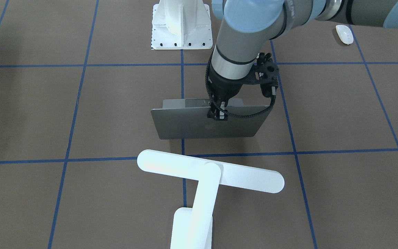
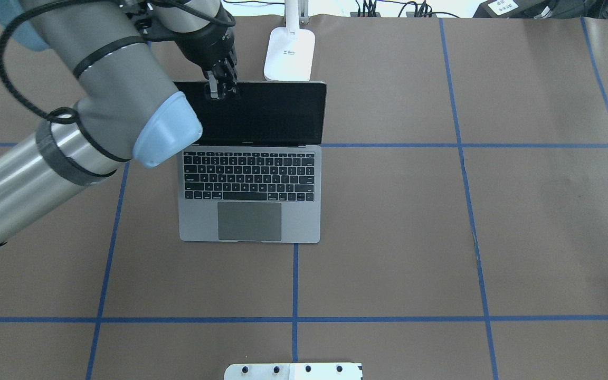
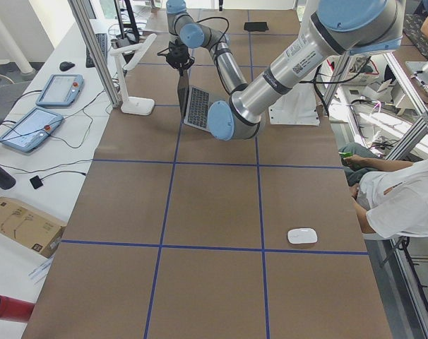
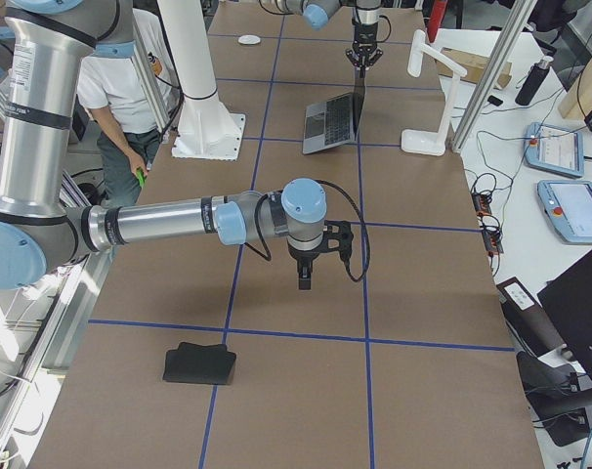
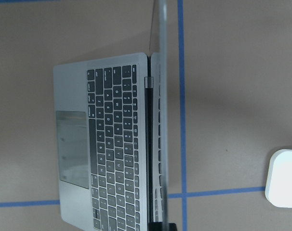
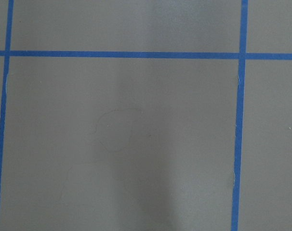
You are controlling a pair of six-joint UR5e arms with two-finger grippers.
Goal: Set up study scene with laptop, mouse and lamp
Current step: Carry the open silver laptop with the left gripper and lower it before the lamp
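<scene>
The keyboard (image 5: 114,144) slopes steeply. My left gripper should keep holding the laptop and bring it about 6 cm down and about 4 cm toward the lamp until its base lies flat, and only then let go.
The dark-grey laptop (image 2: 249,221) hangs open above the table's middle, screen upright, keys toward the robot and sloping steeply. My left gripper (image 1: 217,114) sits on the top edge of the lid (image 1: 206,124), shut on it; the left wrist view looks straight down the lid's thin edge (image 5: 163,120). The white lamp (image 1: 209,171) stands just behind the laptop, its base (image 2: 290,53) close to the lid. The white mouse (image 1: 344,34) lies far off on the robot's left side. My right gripper (image 4: 304,278) hangs over bare table, seen only from the side, so I cannot tell its state.
The white bolted pedestal (image 1: 180,24) stands at the robot's edge of the table. A flat black pad (image 4: 199,363) lies near the right end. A seated person (image 3: 405,205) is beside the table near the mouse. Teach pendants (image 3: 58,90) lie on a side bench.
</scene>
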